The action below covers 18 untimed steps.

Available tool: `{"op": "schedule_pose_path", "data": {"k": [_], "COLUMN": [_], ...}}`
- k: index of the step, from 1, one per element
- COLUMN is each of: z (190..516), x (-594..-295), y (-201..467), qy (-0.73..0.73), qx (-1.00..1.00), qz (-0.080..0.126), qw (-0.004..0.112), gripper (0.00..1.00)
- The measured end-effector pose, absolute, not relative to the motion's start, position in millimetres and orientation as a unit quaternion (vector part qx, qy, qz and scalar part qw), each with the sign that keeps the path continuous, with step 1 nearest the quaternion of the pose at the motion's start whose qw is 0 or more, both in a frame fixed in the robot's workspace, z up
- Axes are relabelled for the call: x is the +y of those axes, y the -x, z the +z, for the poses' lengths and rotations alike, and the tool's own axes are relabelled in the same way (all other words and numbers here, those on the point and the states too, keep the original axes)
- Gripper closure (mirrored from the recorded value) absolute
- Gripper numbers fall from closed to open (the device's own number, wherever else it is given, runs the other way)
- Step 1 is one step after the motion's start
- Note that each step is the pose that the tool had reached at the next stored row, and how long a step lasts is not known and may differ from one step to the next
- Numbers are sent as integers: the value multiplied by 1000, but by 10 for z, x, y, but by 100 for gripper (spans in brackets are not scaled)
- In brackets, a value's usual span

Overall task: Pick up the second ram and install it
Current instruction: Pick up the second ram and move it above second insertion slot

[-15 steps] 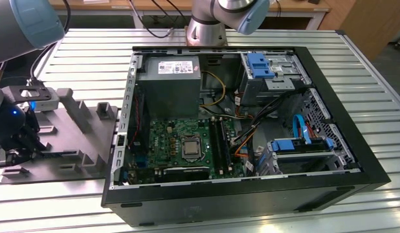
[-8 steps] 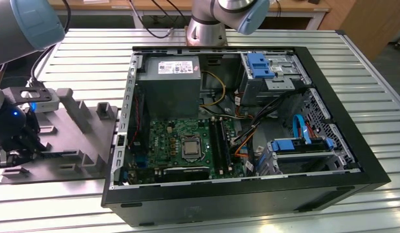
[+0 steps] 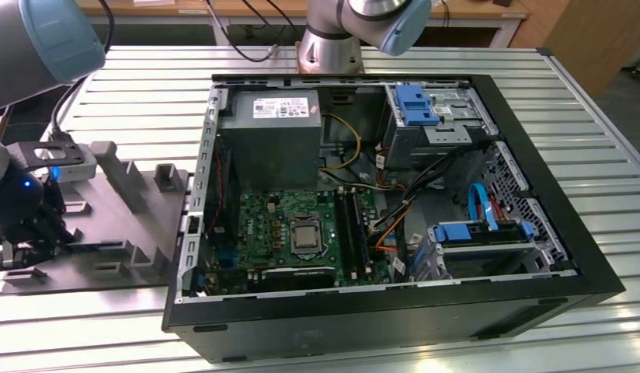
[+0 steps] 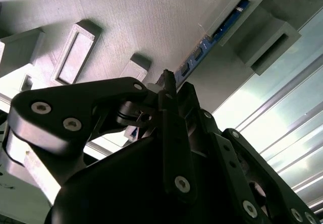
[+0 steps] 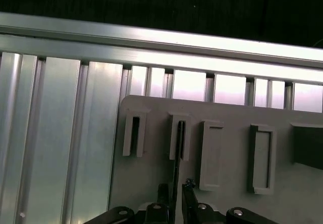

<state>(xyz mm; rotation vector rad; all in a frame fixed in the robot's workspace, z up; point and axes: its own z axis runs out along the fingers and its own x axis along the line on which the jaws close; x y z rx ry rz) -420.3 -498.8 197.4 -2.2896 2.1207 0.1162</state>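
Observation:
I need to grab the ram by its middle (image 5: pixel 174 199) next, because both ends of the ram sit down in the holder's slots (image 5: pixel 180 138).
The second ram (image 4: pixel 222 24) is a thin blue board standing on edge in slots of the gray holder plate (image 3: pixel 113 233). In the first wrist view the ram (image 5: pixel 177 153) appears edge-on as a dark line running from a slot down between my fingertips. My gripper (image 5: pixel 175 189) straddles its near end, one finger on each side, with a small gap still showing either side of the board, so it is open. In the exterior view the gripper (image 3: pixel 22 245) hangs low over the holder plate at the exterior view's left, outside the computer case.
The open black computer case (image 3: pixel 568 256) lies right of the holder, with the green motherboard (image 3: pixel 268 225) and its long black socket strips (image 3: pixel 351 225) inside. Raised gray blocks (image 3: pixel 128 175) stand on the holder plate. Ribbed metal table (image 3: pixel 133 93) lies all around.

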Motion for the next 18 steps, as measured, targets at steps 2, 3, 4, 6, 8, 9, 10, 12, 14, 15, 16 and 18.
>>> {"op": "schedule_pose_path", "data": {"k": [2,3,4,6,8,9,10,12,14,15,16,18], "z": [1974,1974,1974,1974,1974,1974,1973,1973,1973,1973,1973,1973], "x": [-4988,-4988,-4988,-4988,-4988,-4988,-4988,-4988,-4988,-4988,-4988,-4988], "y": [4203,4203,4203,4203,4203,4203,4203,4203,4203,4203,4203,4203], "qy": [733,733,733,733,733,733,733,733,733,733,733,733], "qx": [679,679,679,679,679,679,679,679,679,679,679,679], "qz": [37,37,37,37,37,37,37,37,37,37,37,37], "qw": [9,9,9,9,9,9,9,9,9,9,9,9], "gripper": [75,75,75,75,77,84,84,84,85,85,87,87]}}
